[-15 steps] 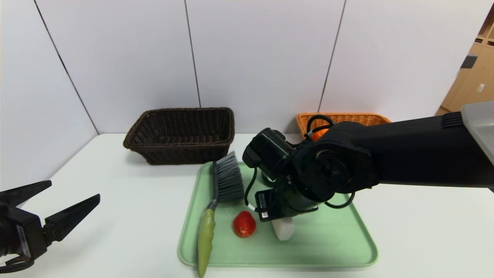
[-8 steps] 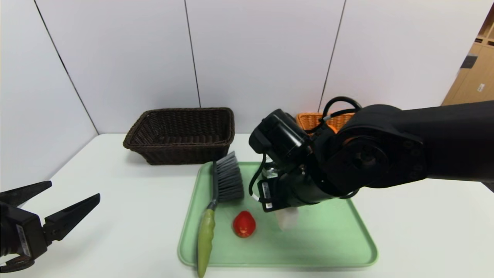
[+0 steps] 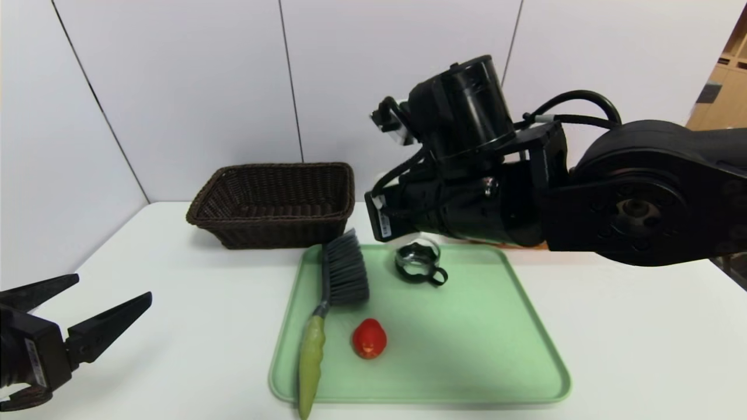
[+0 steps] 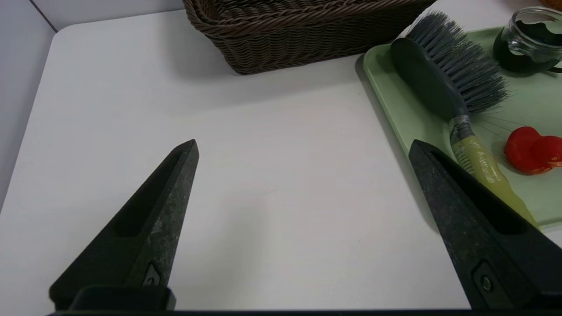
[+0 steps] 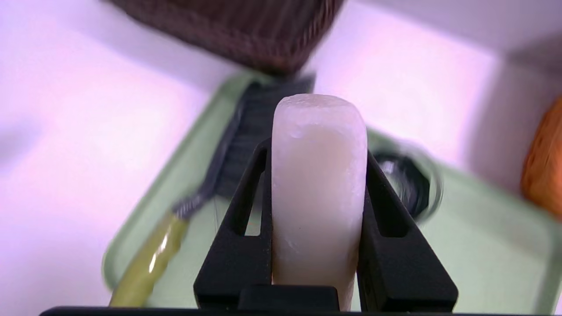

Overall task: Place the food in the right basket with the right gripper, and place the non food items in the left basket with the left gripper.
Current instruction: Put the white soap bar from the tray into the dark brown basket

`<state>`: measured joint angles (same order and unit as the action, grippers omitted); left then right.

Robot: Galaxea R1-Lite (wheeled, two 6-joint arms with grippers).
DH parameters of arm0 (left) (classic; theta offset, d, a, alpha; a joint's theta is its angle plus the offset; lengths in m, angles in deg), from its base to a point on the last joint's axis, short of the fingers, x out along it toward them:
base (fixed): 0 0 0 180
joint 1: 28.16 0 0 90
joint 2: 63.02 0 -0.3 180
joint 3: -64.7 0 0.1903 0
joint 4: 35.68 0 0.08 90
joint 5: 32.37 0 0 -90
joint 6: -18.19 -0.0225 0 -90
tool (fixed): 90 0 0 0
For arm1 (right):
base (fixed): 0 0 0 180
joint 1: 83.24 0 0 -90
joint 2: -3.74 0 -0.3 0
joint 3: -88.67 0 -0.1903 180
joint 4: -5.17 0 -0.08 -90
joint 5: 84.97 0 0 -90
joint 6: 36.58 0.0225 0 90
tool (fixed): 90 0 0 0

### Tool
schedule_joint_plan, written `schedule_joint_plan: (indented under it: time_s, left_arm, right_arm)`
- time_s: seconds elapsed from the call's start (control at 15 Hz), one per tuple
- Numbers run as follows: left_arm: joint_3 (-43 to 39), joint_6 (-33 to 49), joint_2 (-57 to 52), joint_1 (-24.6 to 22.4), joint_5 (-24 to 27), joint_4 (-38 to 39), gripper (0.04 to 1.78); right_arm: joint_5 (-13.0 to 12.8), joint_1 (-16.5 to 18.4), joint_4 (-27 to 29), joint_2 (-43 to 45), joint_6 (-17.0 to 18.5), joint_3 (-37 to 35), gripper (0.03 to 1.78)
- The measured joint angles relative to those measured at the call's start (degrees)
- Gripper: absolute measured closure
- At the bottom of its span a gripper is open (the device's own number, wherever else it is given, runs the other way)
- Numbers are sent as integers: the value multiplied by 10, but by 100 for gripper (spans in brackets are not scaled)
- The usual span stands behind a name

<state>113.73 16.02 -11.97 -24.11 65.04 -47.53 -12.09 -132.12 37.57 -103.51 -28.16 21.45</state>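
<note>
The bar is above the tray, short of the dark basket. The white bar would fall short if my right gripper opened now, so it should stay held until I have moved it about 17 cm across, over the dark basket, and about 3 cm down.
My right gripper is shut on the white rounded bar, one finger on each side, held in the air above the green tray. In the head view the raised right wrist hides both bar and fingers. On the tray lie the grey-bristled brush with its green handle, the small red toy and the glass cup. The dark left basket stands behind the tray's left corner. My left gripper hovers open and empty at the table's near left. The right arm hides the food and the right basket.
The brush handle's end sticks out over the tray's front-left rim. A white wall runs right behind the baskets. Bare white tabletop spreads between my left gripper and the tray. A blurred orange-tan shape shows beyond the tray in the right wrist view.
The right arm has risen from the tray and swung back with the white bar in its fingers, uncovering the glass cup. The left arm has not moved.
</note>
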Motion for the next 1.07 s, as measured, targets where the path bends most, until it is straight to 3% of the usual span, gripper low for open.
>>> schedule_joint_plan:
  time_s: [0.2,0.33,0.53,0.87,1.07]
  left_arm:
    - [-6,15,1,0,1,34,13]
    - [-21,18,4,0,1,78,13]
    - [-41,37,9,0,1,134,13]
    - [-54,38,9,0,1,136,13]
    - [-54,38,11,0,2,136,13]
  right_arm:
    - [7,6,-133,-35,-66,14,130]
    - [12,12,-200,-74,-92,53,130]
    - [14,19,-271,-144,-114,121,130]
    - [28,33,-395,-265,-140,182,130]
    - [32,34,-418,-308,-140,210,130]
